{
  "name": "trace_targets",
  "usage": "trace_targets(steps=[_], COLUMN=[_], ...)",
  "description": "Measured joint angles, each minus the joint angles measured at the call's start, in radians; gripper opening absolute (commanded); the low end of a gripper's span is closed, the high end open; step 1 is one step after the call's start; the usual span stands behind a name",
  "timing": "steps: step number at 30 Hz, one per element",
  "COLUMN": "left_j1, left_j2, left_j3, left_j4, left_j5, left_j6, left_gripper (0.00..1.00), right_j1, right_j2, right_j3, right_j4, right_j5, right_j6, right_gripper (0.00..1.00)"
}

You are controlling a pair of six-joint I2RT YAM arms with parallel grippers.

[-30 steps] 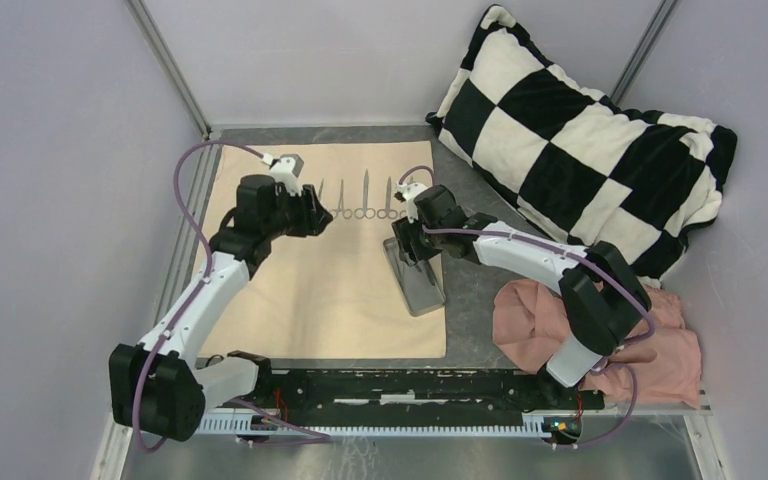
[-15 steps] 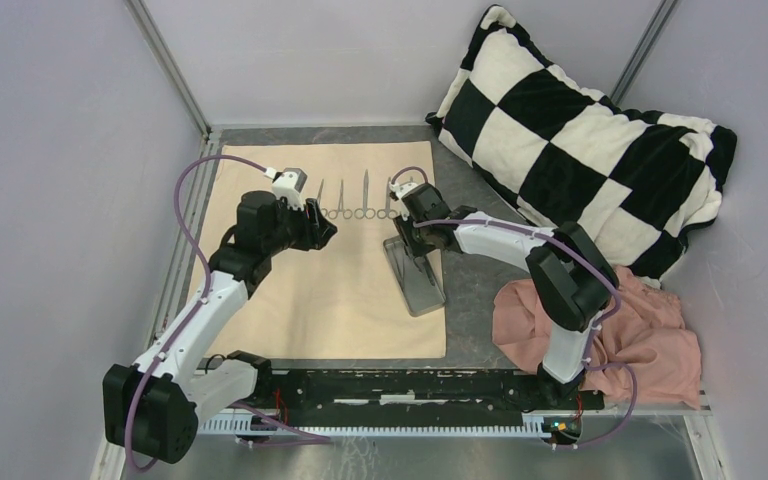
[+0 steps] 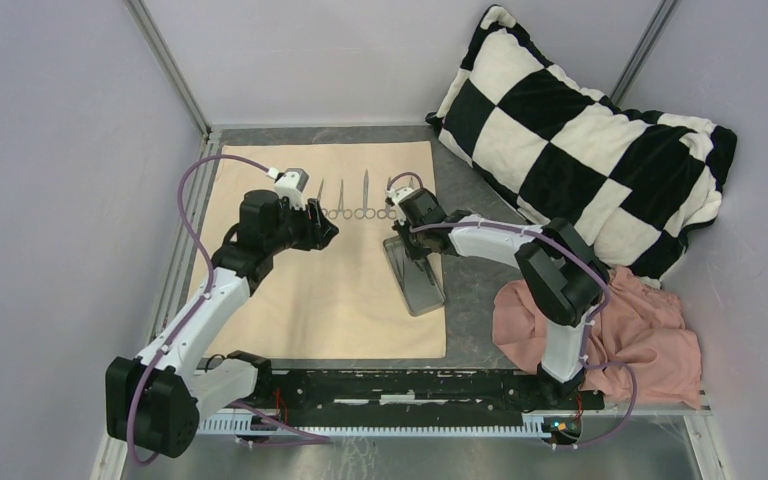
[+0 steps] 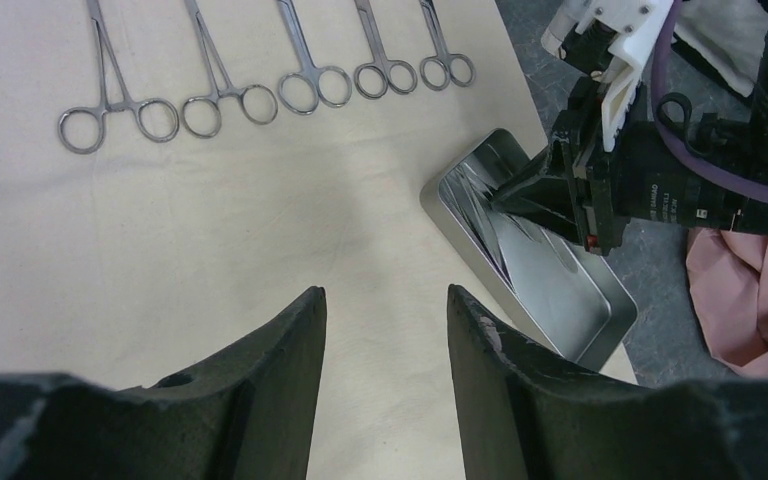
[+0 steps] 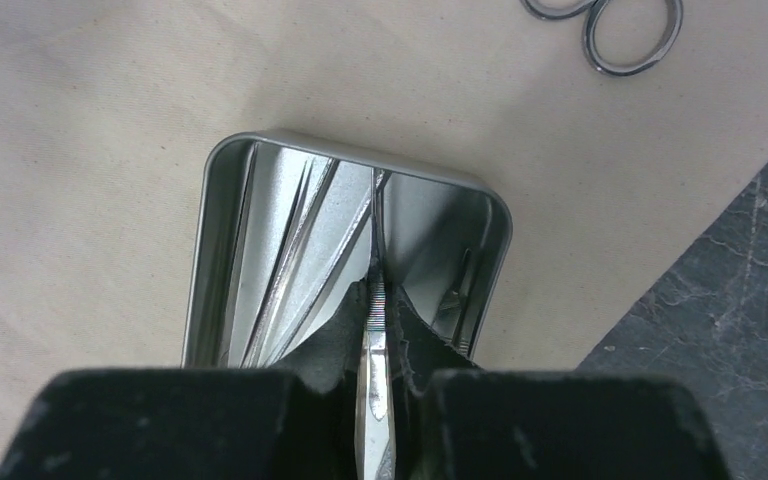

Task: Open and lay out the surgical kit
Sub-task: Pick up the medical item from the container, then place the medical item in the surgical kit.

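I need to grab the thin silver instrument with my left gripper by its narrow end (image 3: 399, 246) (image 4: 476, 181), beyond my right gripper's ridged hold, and take it over. Then I can lay it out.
The beige cloth wrap (image 3: 330, 290) lies spread flat. Several ring-handled steel instruments (image 4: 210, 100) lie in a row along its far part. At the cloth's right edge stands the grey metal tray (image 3: 422, 285), with slim steel pieces lying lengthwise in it (image 5: 280, 250). My right gripper (image 5: 375, 285) reaches down into the tray's far end and is shut on a thin silver instrument (image 5: 373, 340) with a ridged grip. My left gripper (image 4: 385, 295) hovers open over bare cloth, left of the tray and nearer than the row, with nothing between its fingers.
A black-and-white checkered pillow (image 3: 580, 140) leans at the back right. A pink cloth (image 3: 650, 330) is bunched at the right, next to the right arm's base. Dark stone tabletop (image 5: 720, 300) shows right of the beige cloth. Walls close in on the left and the back.
The right gripper has closed on the thin instrument inside the tray. The left gripper has shifted slightly to the right and stayed open.
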Motion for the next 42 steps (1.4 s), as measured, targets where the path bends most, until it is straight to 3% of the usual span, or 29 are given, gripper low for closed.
trace_targets(steps=[3,7,11,15,22,29,34,40,41,42], left_j1=[0.000,0.000,-0.009,-0.101,-0.366,-0.436,-0.463,-0.471,-0.473,-0.475], left_j2=[0.021,0.048,0.088,0.158,0.156,0.157,0.191,0.237,0.238,0.239], left_j3=[0.000,0.000,-0.047,-0.079,-0.078,-0.025,-0.007,0.023,0.031,0.037], left_j4=[0.011,0.031,0.221,0.348,0.421,0.362,0.347,0.320,0.320,0.318], left_j5=[0.010,0.054,0.201,0.244,0.019,-0.208,-0.278,-0.301,-0.304,-0.306], left_j6=[-0.032,-0.111,-0.299,-0.438,-0.581,-0.602,-0.615,-0.619,-0.619,-0.617], left_gripper=[0.55,0.52,0.51,0.58,0.61,0.63,0.47,0.09,0.03,0.02], right_j1=[0.000,0.000,0.000,0.000,-0.014,-0.021,-0.021,-0.022,-0.022,-0.022], right_j2=[-0.025,-0.110,-0.297,-0.454,-0.593,-0.599,-0.600,-0.599,-0.599,-0.599], right_j3=[-0.044,-0.109,-0.223,-0.298,-0.435,-0.446,-0.446,-0.446,-0.447,-0.447], right_j4=[0.032,0.037,0.061,0.109,0.297,0.391,0.431,0.451,0.454,0.456], right_j5=[-0.010,-0.025,-0.066,-0.137,-0.274,-0.331,-0.357,-0.369,-0.370,-0.371], right_j6=[-0.005,-0.008,-0.005,0.010,0.126,0.208,0.230,0.246,0.248,0.250], right_gripper=[0.00,0.00,0.00,0.00,0.00,0.00,0.00,0.00,0.04,0.17])
